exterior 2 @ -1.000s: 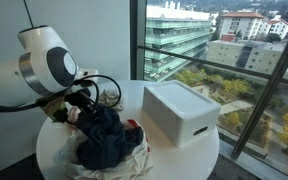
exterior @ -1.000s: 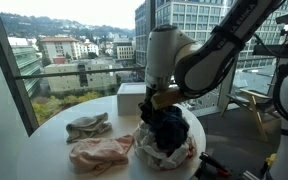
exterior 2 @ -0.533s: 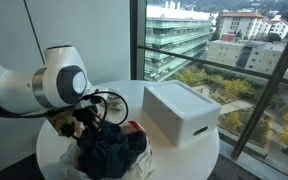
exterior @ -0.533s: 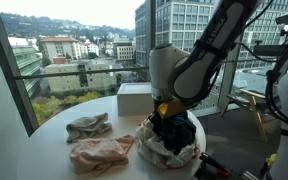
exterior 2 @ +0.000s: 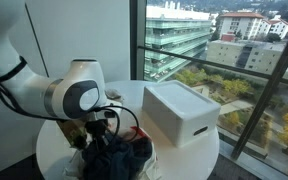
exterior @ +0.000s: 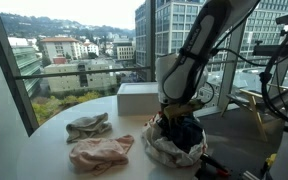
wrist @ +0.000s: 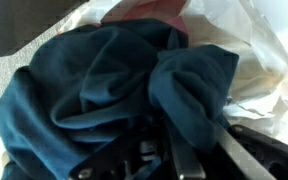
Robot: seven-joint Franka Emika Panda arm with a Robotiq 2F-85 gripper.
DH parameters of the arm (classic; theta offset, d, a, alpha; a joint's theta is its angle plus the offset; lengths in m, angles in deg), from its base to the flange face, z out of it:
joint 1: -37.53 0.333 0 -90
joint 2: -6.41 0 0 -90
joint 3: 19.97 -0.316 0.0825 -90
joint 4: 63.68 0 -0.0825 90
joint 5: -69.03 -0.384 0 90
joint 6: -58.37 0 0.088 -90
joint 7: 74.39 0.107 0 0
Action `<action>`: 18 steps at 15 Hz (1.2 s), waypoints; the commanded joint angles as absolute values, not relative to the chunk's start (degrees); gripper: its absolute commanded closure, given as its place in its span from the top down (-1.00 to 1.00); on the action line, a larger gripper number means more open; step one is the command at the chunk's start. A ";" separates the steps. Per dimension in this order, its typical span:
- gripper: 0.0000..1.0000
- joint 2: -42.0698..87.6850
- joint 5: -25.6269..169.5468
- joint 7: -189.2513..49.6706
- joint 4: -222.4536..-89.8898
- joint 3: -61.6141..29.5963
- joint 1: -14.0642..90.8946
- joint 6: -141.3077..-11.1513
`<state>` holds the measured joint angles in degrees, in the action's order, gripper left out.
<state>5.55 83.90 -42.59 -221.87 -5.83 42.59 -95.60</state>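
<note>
The dark blue garment's lower folds sit below my fingers, inside the white cloth bag's rim (exterior: pixel 166 147) (wrist: pixel 254 98), so my gripper releases the garment next.
My gripper (exterior: pixel 178 122) is low over a white cloth bag (exterior: pixel 162 152) on the round table, its fingers buried in a dark blue garment (exterior: pixel 187 136). In the wrist view the blue garment (wrist: pixel 104 80) fills the frame and is bunched between my fingers (wrist: pixel 184 160), so the gripper (wrist: pixel 174 150) looks shut on it. The white bag (wrist: pixel 269 60) shows at the right, and a pink-red item (wrist: pixel 156 10) lies at the top. In an exterior view the arm's joint hides most of the gripper (exterior 2: pixel 99 140) above the blue garment (exterior 2: pixel 119 160).
A white box (exterior: pixel 138 98) stands at the back of the table by the window; it also shows in an exterior view (exterior 2: pixel 181 112). A pink cloth (exterior: pixel 99 152) and an olive-beige cloth (exterior: pixel 88 126) lie on the round table (exterior: pixel 54 130). Glass windows run close behind.
The arm has come down with the blue garment, from hanging above the bag to pressed into it. The cloths and the box have not moved.
</note>
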 commanded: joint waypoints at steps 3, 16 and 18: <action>-0.05 4.25 82.27 -44.25 -220.19 -10.80 36.74 -94.96; 0.99 -0.20 82.60 -41.82 -214.93 -26.84 38.97 -96.35; 0.99 3.86 83.56 -41.88 -211.60 -29.06 40.06 -96.24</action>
<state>-2.27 84.07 -40.03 -216.85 -26.54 38.80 -95.68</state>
